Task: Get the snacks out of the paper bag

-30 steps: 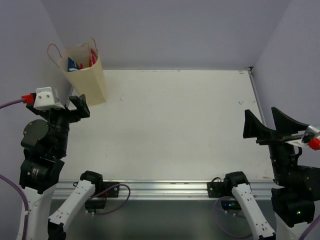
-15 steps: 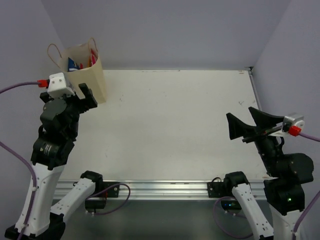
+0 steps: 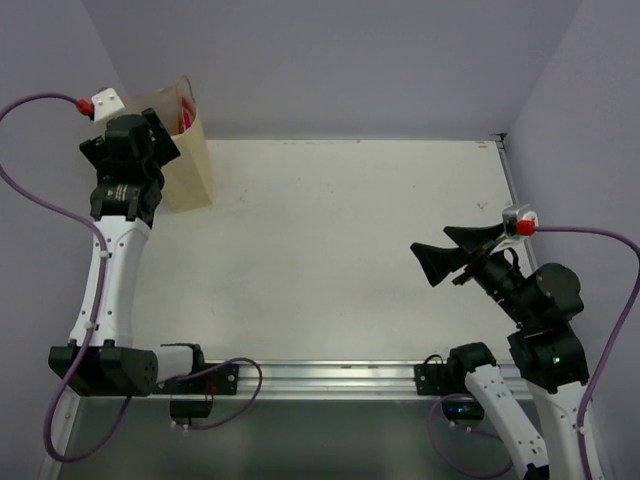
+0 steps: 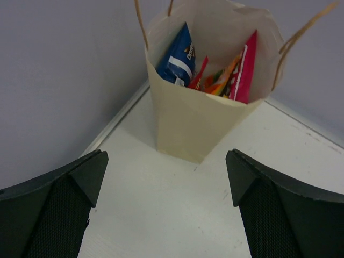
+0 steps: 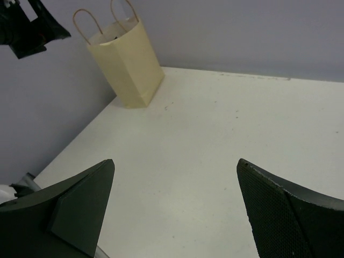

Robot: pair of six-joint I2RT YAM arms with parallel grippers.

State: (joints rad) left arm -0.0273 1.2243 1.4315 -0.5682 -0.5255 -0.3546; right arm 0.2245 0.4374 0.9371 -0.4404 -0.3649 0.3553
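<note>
The left gripper grabs the paper bag (image 3: 190, 160) by its rim beside the blue Doritos bag next, leaving its opening open to take the snacks out.
The cream paper bag (image 4: 199, 123) stands upright in the table's back left corner, its string handles up. Inside I see the blue Doritos bag (image 4: 177, 56), the pink bag (image 4: 246, 67), a red-yellow pouch (image 4: 223, 80) and a thin red packet edge (image 4: 198, 75); the slim yellow bar does not show. My left gripper (image 4: 166, 177) is open and empty, held high just in front of the bag (image 3: 190, 160) and looking down into it. My right gripper (image 3: 448, 254) is open and empty above the table's right side, far from the bag (image 5: 126, 64).
Grey walls close in the table (image 3: 350, 240) at the back and on both sides; the bag stands against the left wall. The left gripper (image 5: 32, 27) shows at the top left of the right wrist view.
My left arm has lowered and swung back to the bag, now covering part of it from above. My right arm has moved left and inward over the table.
</note>
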